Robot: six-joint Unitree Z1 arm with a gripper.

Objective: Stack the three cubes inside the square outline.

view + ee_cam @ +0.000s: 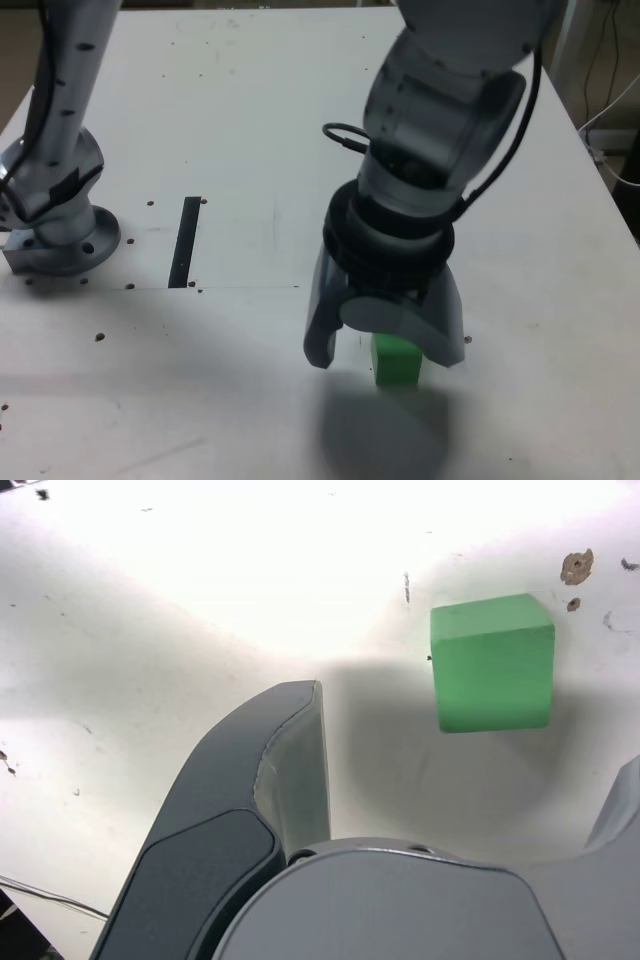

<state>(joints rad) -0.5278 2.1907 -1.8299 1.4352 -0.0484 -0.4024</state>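
Observation:
My fingers stop short of the green cube, above the table, so closing now would miss. My gripper lowers to the cube next, before it closes on it.
One green cube [398, 365] [492, 662] rests on the white table [230, 130] near its front edge. My gripper [385, 358] [470, 740] hangs just above it, open, with a jaw on each side. Neither jaw touches the cube. In the wrist view the cube lies closer to one grey fingertip [625, 800] than to the other [300, 740]. The gripper body hides part of the cube in the exterior view. The square outline is out of view.
A straight black strip [186, 241] lies on the table left of centre in the exterior view. The arm's base [60, 235] is bolted at that view's left. Cables [610, 120] hang past the table's right edge. Small holes dot the tabletop.

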